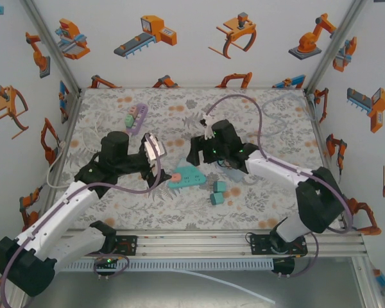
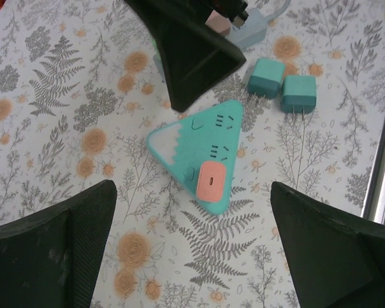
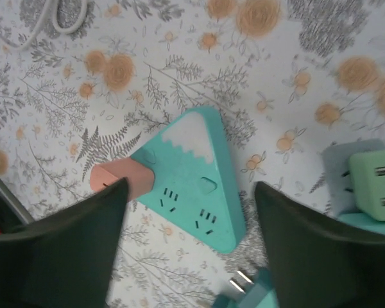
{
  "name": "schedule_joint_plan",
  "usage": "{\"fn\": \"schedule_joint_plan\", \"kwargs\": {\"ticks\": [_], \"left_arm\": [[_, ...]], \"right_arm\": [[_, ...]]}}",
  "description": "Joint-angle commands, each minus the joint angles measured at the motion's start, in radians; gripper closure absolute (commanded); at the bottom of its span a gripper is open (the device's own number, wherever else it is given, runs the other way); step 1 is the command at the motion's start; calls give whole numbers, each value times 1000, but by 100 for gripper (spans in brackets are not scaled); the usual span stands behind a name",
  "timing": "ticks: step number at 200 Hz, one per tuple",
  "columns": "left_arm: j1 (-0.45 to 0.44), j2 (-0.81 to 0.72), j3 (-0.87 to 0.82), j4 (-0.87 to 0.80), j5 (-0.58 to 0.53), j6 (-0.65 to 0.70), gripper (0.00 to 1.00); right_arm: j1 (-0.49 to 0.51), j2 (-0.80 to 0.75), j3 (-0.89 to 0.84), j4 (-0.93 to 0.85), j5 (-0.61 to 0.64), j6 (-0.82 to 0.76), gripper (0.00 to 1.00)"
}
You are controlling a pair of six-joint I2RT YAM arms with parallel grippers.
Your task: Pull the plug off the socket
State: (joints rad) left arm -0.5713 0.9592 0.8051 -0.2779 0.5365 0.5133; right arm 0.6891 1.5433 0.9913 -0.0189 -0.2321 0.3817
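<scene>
I need to grab the pink plug's (image 1: pixel 178 178) (image 2: pixel 211 180) body by opposite sides with my left gripper next. Then I can pull it off the teal socket.
A teal triangular socket (image 1: pixel 187 176) lies flat on the floral table mat, with a pink plug (image 1: pixel 178 178) plugged into its left corner. In the left wrist view the socket (image 2: pixel 196 138) and pink plug (image 2: pixel 211 180) lie just ahead of my open left gripper (image 2: pixel 192 256), whose fingers (image 2: pixel 51 250) stand wide apart and hold nothing. My right gripper (image 3: pixel 189 250) is open too and hovers over the socket (image 3: pixel 196 173), its left finger (image 3: pixel 58 256) next to the pink plug (image 3: pixel 112 178). Seen from above, the left gripper (image 1: pixel 159 163) and right gripper (image 1: pixel 199 154) flank the socket.
Two loose teal plug blocks (image 1: pixel 217 192) lie right of the socket, also in the left wrist view (image 2: pixel 282 86). A purple power strip with a green plug (image 1: pixel 136 119) rests at the back left. A grey block carrying a green plug (image 3: pixel 366 179) sits beside the right gripper.
</scene>
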Motion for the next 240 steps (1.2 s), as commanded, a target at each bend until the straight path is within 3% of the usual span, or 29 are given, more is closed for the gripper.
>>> {"fn": "schedule_joint_plan", "kwargs": {"ticks": [1, 41, 59, 86, 137, 192, 240], "left_arm": [[-13, 45, 12, -62, -53, 80, 3], [-64, 110, -14, -6, -102, 87, 0], [-76, 137, -13, 4, -85, 96, 9], [-101, 189, -12, 34, -91, 117, 15], [-187, 313, -2, 41, -202, 169, 15], [-195, 397, 6, 111, -249, 221, 17], [-196, 485, 62, 47, -201, 268, 38]], "right_arm": [[7, 44, 37, -8, -49, -25, 13], [7, 112, -33, 109, -49, -13, 16], [7, 161, -33, 123, -45, 14, 17], [8, 220, -29, 158, -76, 96, 20], [9, 211, -77, 203, -58, 118, 26], [20, 218, -121, 225, -25, 112, 32], [21, 232, -111, 230, -23, 114, 33]]}}
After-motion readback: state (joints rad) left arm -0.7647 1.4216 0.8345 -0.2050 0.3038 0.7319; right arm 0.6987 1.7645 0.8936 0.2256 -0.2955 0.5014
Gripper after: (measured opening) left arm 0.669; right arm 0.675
